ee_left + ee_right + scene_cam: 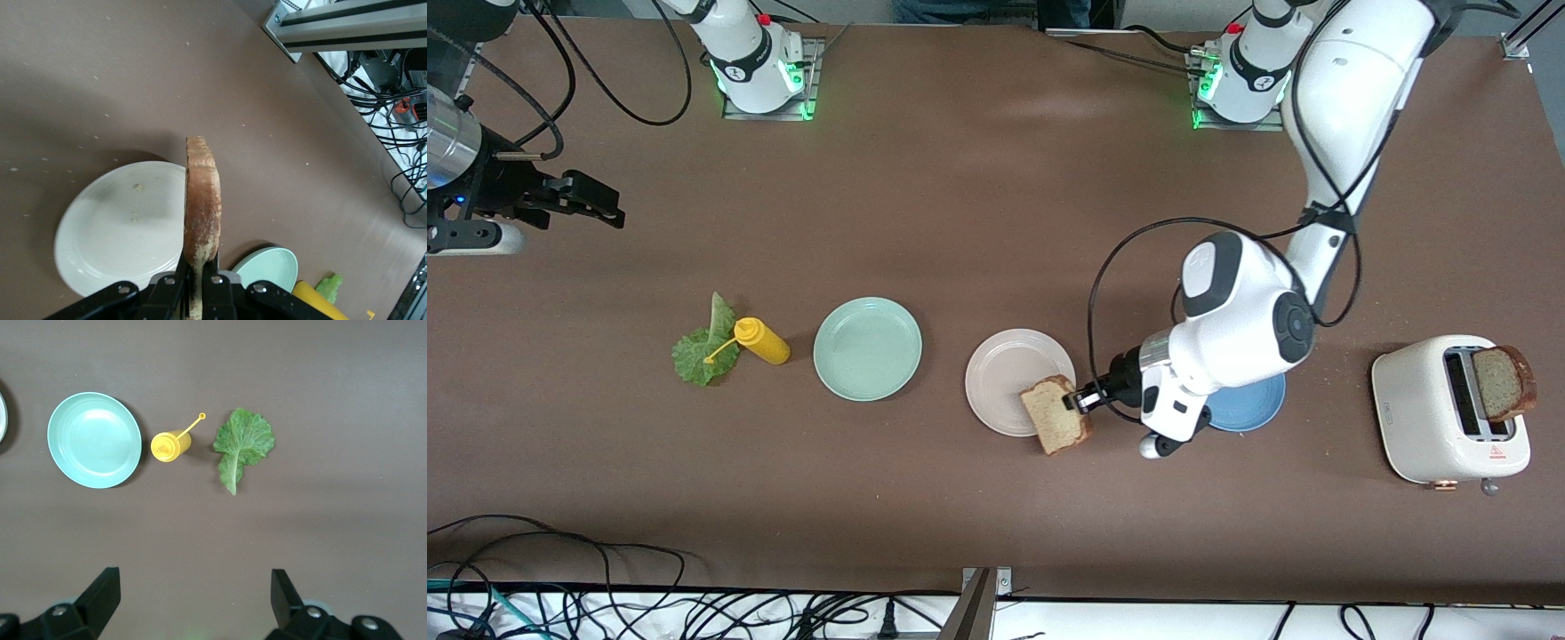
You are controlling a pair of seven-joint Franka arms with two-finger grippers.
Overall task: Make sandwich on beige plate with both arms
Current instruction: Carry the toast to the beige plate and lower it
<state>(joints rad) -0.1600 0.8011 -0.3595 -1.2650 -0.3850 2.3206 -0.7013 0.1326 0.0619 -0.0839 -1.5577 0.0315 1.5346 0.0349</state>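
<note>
The toast point(1056, 414) hangs on edge past the rim of the beige plate point(1005, 373) and would tip if I opened now. My left gripper should move it about 9 cm across, over the plate, and lower it about 5 cm before it opens.
My left gripper point(1079, 399) is shut on a slice of brown toast point(1056, 414), held on edge over the rim of the beige plate point(1005, 373) at the side facing the front camera. The left wrist view shows the toast point(201, 207) pinched between the fingers, with the beige plate point(113, 233) below. A second toast slice point(1503, 382) sticks up out of the white toaster point(1449, 411). The green lettuce leaf point(704, 348) lies flat on the table toward the right arm's end. My right gripper point(596, 206) hangs open and waits high over that end; its wrist view shows the lettuce point(241, 445).
A mint-green plate point(868, 348) sits between the beige plate and a yellow squeeze bottle point(761, 340) standing upright beside the lettuce. A blue plate point(1254, 404) is partly hidden under the left arm. Cables run along the table's near edge.
</note>
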